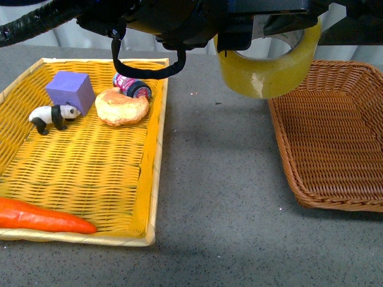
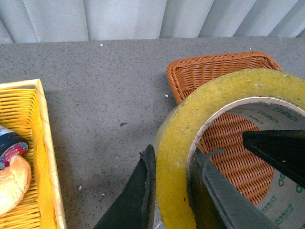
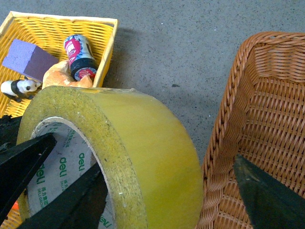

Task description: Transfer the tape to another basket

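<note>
The fingers of my left gripper fill the opposite side of the tape. I need to grip the tape (image 3: 143, 143) by its free side (image 3: 159, 176) with my right gripper next.
The tape (image 1: 269, 69), a wide yellowish roll with a white printed core, hangs in the air at the top of the front view, over the left rim of the brown wicker basket (image 1: 335, 137). My left gripper (image 2: 171, 191) is shut on the tape's wall (image 2: 214, 95), with one finger inside the core and one outside. The basket (image 2: 209, 71) lies below it and holds nothing that I can see. My right gripper (image 3: 164, 202) is open around the tape's wall (image 3: 143, 143), with one finger (image 3: 267, 200) inside the core and one over the basket (image 3: 271, 109).
A bright yellow woven tray (image 1: 90, 173) lies at the left. It holds a purple block (image 1: 70, 89), a toy panda (image 1: 51, 116), a bun (image 1: 121, 106), a small can (image 1: 133, 86) and a carrot (image 1: 42, 218). Grey table (image 1: 215, 179) separates tray and basket.
</note>
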`<state>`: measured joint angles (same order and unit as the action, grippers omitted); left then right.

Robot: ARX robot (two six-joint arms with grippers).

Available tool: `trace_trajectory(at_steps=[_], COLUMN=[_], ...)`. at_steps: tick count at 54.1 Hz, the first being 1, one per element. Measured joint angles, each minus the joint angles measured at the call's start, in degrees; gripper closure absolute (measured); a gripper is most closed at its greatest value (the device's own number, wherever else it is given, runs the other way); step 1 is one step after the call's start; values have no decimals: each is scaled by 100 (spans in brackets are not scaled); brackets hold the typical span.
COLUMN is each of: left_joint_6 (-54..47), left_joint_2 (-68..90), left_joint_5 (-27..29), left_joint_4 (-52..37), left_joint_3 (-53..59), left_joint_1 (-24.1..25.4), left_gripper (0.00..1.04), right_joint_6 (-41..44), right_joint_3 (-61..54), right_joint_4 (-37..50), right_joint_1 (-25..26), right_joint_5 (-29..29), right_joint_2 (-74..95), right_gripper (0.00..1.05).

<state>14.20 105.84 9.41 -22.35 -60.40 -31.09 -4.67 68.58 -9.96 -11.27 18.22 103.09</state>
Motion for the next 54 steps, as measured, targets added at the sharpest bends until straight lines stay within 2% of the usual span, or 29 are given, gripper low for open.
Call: trace_trajectory(at_steps=[13, 24, 27, 29, 33, 34, 37, 45, 49, 50, 54], left_joint_6=[0, -13, 166, 356, 780, 977, 1338, 2284, 2568, 2592, 2645], left_joint_2=[0, -44, -48, -55, -92, -125, -192, -402, -433, -435, -442], left_joint_5=[2, 55, 483, 909, 1375, 1722, 2291, 2393, 2474, 2503, 2555], left_joint_4=[-7, -22, 9, 9, 26, -2, -94, -201, -212, -208, -205], left_joint_3=[0, -17, -101, -122, -188, -197, -184, -162, -149, -140, -92], left_joint_1=[0, -37, -114, -166, -181, -177, -63, 234, 256, 254, 245], left_gripper=[88, 88, 87, 82, 69, 63, 53, 26, 8, 5, 7], right_joint_6=[-114, -195, -269, -280, -468, -448, -413, -361, -295, -271, -175], right_joint_3=[61, 68, 68, 79, 122, 151, 142, 140, 133, 133, 101], right_joint_4=[-57, -133, -153, -153, -181, -208, -304, -326, -317, -317, -310], right_joint_1=[-7, -37, -35, -35, -52, -52, -31, 66, 72, 74, 160], right_joint_5=[28, -81, -42, 26, 68, 57, 68, -37, -133, -164, -319], right_joint_2=[11, 87, 118, 131, 153, 153, 153, 157, 166, 170, 184], right_gripper=[64, 80, 83, 84, 85, 86, 87, 88, 88, 88, 88])
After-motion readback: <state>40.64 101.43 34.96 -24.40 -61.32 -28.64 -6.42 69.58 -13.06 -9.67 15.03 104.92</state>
